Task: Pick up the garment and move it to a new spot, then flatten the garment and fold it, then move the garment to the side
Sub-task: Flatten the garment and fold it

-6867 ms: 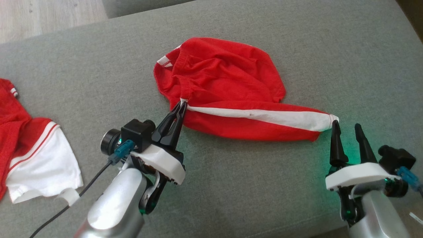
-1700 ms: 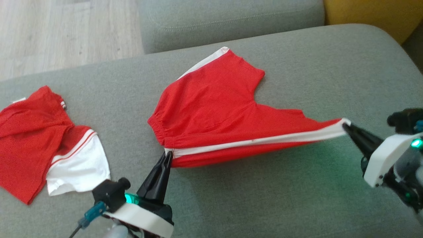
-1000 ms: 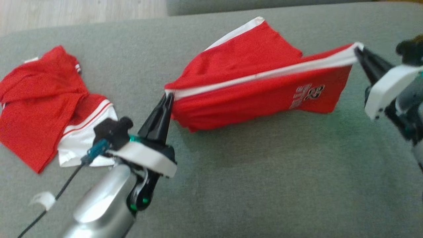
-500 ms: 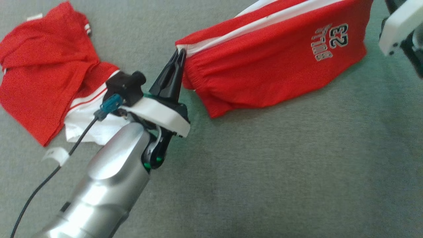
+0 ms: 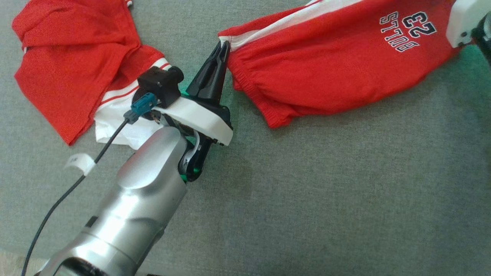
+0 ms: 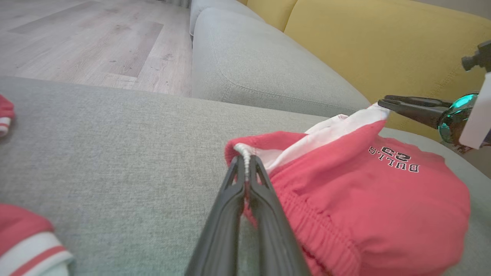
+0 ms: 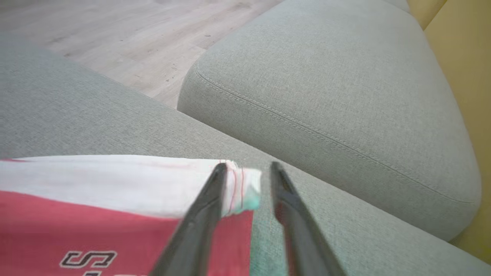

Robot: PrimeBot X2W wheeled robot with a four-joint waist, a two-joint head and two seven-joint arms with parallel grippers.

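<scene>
My right gripper grabs the red hem end by the "23" of the red shorts [image 7: 115,234] next, to flatten and fold them.
The garment [image 5: 345,65] is a pair of red shorts with a white side stripe and a "BULLS 23" print, lying stretched across the grey sofa seat [image 5: 326,191]. My left gripper [image 5: 223,43] is shut on the waistband corner, and the left wrist view shows the white edge pinched between its tips [image 6: 245,159]. My right gripper [image 7: 247,165] has its jaws parted, with the white hem corner [image 7: 241,184] lying between them against the left finger. The left wrist view shows the right gripper [image 6: 383,102] at the far end of the garment [image 6: 376,199]. Its white wrist housing [image 5: 462,21] is at the upper right.
A second red and white garment [image 5: 69,57] lies crumpled at the left of the seat, close to my left wrist. A black cable [image 5: 57,207] trails from that arm. Beyond are another grey cushion [image 7: 326,76], a yellow backrest [image 6: 383,50] and wooden floor [image 6: 96,38].
The head view has tilted further down. The garment has come over so its print side faces up. My right gripper's jaws have parted after being shut on the hem corner; the left still pinches the waistband.
</scene>
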